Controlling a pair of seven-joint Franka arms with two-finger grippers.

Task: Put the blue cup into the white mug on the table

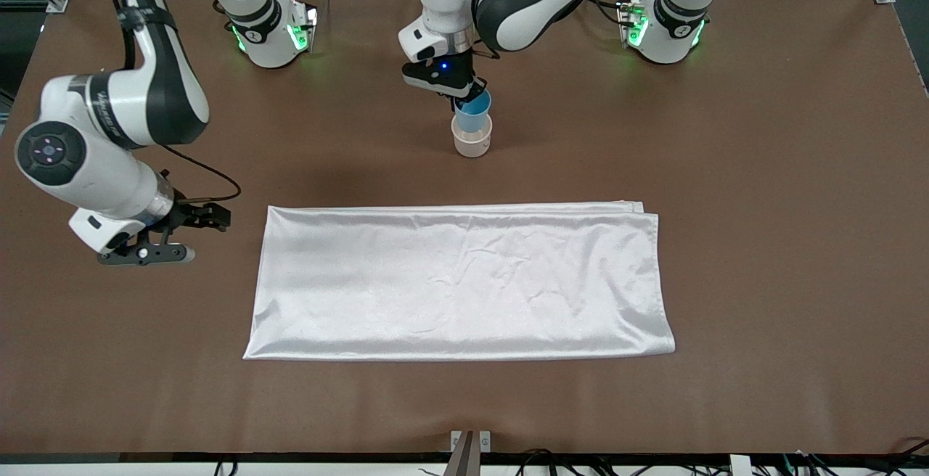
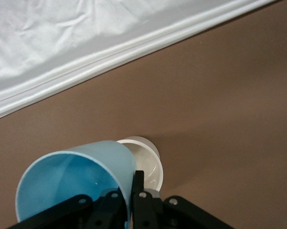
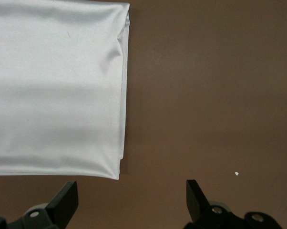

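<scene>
I need to bring the blue cup's base down into the white mug with my left gripper before I release the cup, because the cup's lower end (image 1: 471, 126) is above the mug's rim (image 1: 471, 137).
My left gripper (image 1: 465, 96) is shut on the rim of the light-blue cup (image 1: 474, 111), one finger inside and one outside. It holds the cup tilted right over the white mug (image 1: 472, 141), which stands on the brown table (image 1: 726, 171). The cup's base is at the mug's mouth. In the left wrist view the blue cup (image 2: 72, 179) fills the space by my left gripper (image 2: 129, 191) and hides part of the mug (image 2: 147, 161). The mug's handle is hidden. My right gripper (image 1: 210, 216) waits open and empty, high over the table at the right arm's end of the cloth; it also shows in the right wrist view (image 3: 131, 195).
A white satin cloth (image 1: 457, 280) lies flat on the table, nearer to the front camera than the mug. It also shows in the left wrist view (image 2: 86, 38) and the right wrist view (image 3: 53, 86). The arm bases (image 1: 272, 33) stand along the table's back edge.
</scene>
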